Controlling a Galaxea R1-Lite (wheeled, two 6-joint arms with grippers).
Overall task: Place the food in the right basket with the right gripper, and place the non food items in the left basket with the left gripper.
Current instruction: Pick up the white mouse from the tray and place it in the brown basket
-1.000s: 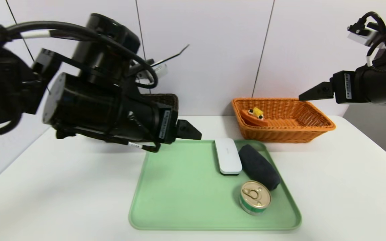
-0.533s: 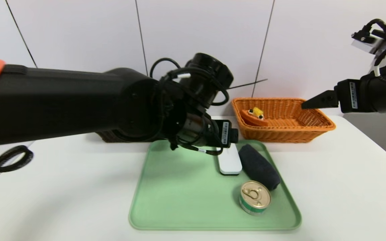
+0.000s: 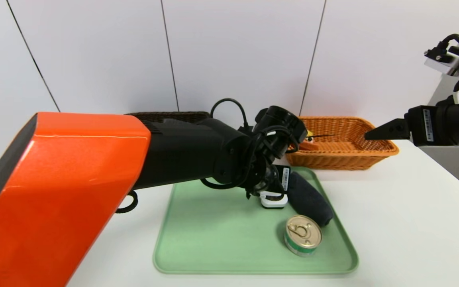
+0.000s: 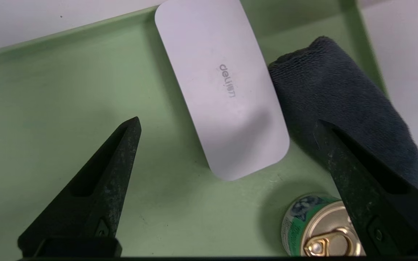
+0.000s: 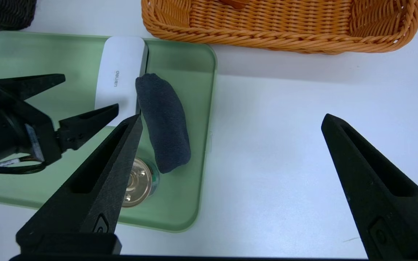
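Observation:
My left gripper's fingers are still above the white case (image 3: 274, 200) and the cloth, so it is too early to close. The gripper lowers, then closes.
On the green tray (image 3: 213, 231) lie a white flat case (image 4: 223, 87), a rolled dark blue cloth (image 3: 309, 199) beside it, and a green tin can (image 3: 303, 235) with a gold pull-tab lid nearer the front. My left gripper (image 4: 227, 125) hangs open low over the near end of the white case, one finger toward the cloth, touching nothing. In the head view its arm hides most of the case. My right gripper (image 5: 230, 117) is open and empty, raised over bare table between the tray and the orange basket (image 3: 373, 153).
The orange basket at the back right holds an orange and yellow toy food piece (image 3: 307, 146). A dark brown basket (image 3: 165, 115) stands at the back left, mostly behind my left arm. White table surrounds the tray; a wall stands close behind.
My left arm has swung from the dark basket rightward and down onto the tray, ending over the white case. The right gripper has drifted slightly right, still open.

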